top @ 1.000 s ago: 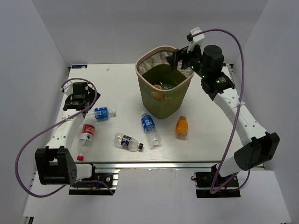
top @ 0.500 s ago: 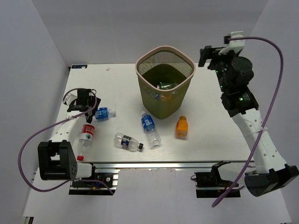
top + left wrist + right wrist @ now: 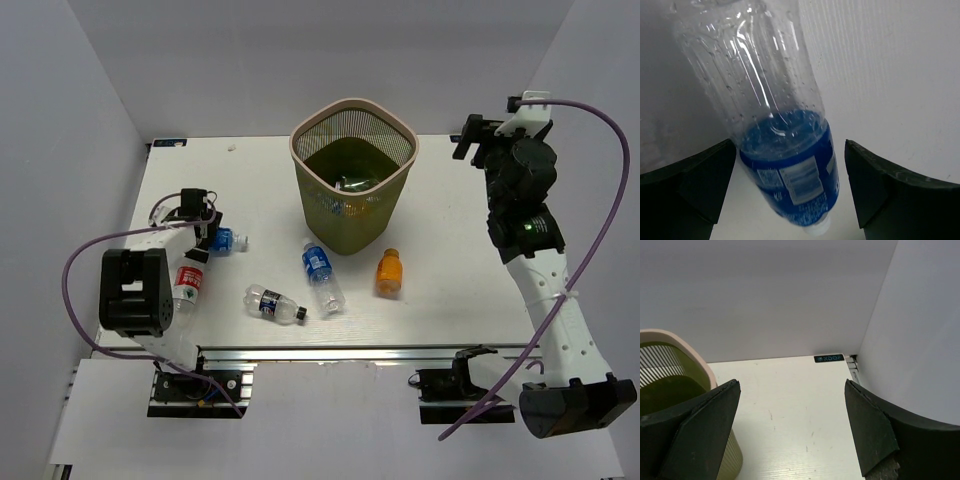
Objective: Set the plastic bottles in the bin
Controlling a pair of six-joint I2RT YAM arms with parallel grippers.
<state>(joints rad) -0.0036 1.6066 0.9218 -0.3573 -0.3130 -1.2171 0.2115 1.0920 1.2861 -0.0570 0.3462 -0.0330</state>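
Observation:
I need to move my left gripper about 4 cm outward and about 1 cm down first and then close it on the blue-labelled bottle's body, because the bottle is still slanted between my fingers in the left wrist view.
The olive mesh bin (image 3: 330,225) with its pink rim stands at the table's middle back and holds bottles, one of them orange (image 3: 338,206). On the table lie a blue-labelled bottle (image 3: 224,241), a red-labelled bottle (image 3: 185,289), a dark-labelled clear bottle (image 3: 273,304), another blue-labelled bottle (image 3: 322,277) and an orange bottle (image 3: 389,272). My left gripper (image 3: 207,233) is open, low over the first blue-labelled bottle (image 3: 785,165), which lies between its jaws (image 3: 790,195). My right gripper (image 3: 472,137) is open and empty, raised to the right of the bin (image 3: 675,345).
White walls close in the table at the back and on both sides. A black label (image 3: 828,358) marks the table's far right corner. The left arm's purple cable (image 3: 85,260) loops over the table's left edge.
My right gripper has drawn back from over the bin, up and to the right. My left gripper has moved right and down onto the blue-labelled bottle.

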